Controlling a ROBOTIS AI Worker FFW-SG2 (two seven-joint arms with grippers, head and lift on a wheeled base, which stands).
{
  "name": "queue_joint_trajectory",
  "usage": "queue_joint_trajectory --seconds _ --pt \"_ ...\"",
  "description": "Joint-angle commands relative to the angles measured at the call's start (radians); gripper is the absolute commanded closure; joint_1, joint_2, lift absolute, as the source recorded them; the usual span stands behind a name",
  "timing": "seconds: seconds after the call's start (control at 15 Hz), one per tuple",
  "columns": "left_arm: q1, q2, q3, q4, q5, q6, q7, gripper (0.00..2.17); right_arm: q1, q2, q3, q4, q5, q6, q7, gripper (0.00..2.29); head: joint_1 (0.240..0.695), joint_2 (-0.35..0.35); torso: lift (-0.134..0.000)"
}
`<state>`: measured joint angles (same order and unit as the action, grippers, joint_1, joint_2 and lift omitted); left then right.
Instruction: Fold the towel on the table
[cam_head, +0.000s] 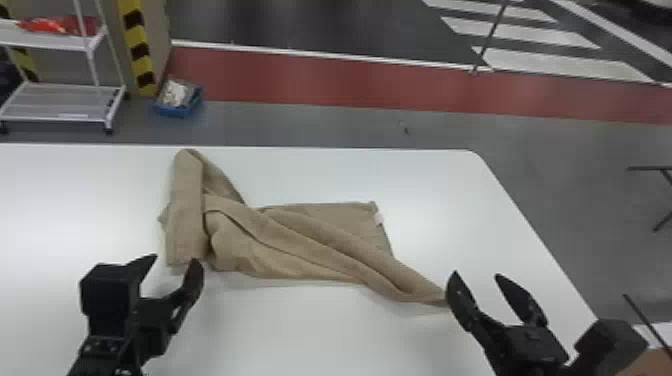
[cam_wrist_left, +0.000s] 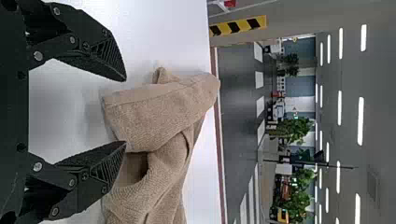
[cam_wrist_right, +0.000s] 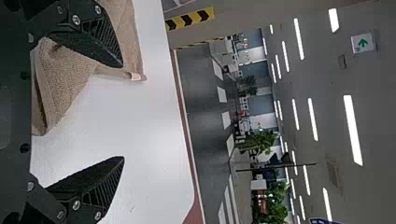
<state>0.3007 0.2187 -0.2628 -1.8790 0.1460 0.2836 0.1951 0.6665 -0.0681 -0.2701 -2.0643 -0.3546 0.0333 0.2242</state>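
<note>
The towel lies twisted and slack (cam_head: 290, 242) across the table, so my left gripper grabs the hemmed corner of its raised folded band (cam_head: 181, 257) next.
In the head view my left gripper (cam_head: 172, 265) stands open at the near left end of the crumpled brown towel (cam_head: 300, 245). My right gripper (cam_head: 477, 280), also open, is beside the towel's pointed right corner. The towel lies twisted across the table, with a folded band at its left end and a small white tag at its right edge. From the left wrist, the towel (cam_wrist_left: 154, 112) lies before the spread fingers of my left gripper (cam_wrist_left: 125, 111). In the right wrist view, the towel (cam_wrist_right: 70, 79) is partly behind one finger of my right gripper (cam_wrist_right: 123, 112).
The white table (cam_head: 300, 335) has its far edge behind the towel and a slanting right edge. Beyond it on the floor stand a white shelf cart (cam_head: 60, 102) and a blue bin (cam_head: 177, 111). A cardboard-coloured object (cam_head: 650, 362) is at the lower right.
</note>
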Motion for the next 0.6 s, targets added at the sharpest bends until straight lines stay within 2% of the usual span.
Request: queue_joint_trajectory --seconds 0.0,0.53 --pt "-0.011 -0.005 -0.004 0.017 -0.008 -0.002 0.006 0.48 -0.002 -0.002 0.0 0.007 -0.004 0.0 0.001 0.2 0.695 -0.219 -0.128" --pt "-0.028 -0.007 -0.007 0.037 -0.023 0.032 0.009 0.48 -0.002 -0.01 0.0 0.009 -0.004 0.0 0.001 0.2 0.695 -0.219 -0.128"
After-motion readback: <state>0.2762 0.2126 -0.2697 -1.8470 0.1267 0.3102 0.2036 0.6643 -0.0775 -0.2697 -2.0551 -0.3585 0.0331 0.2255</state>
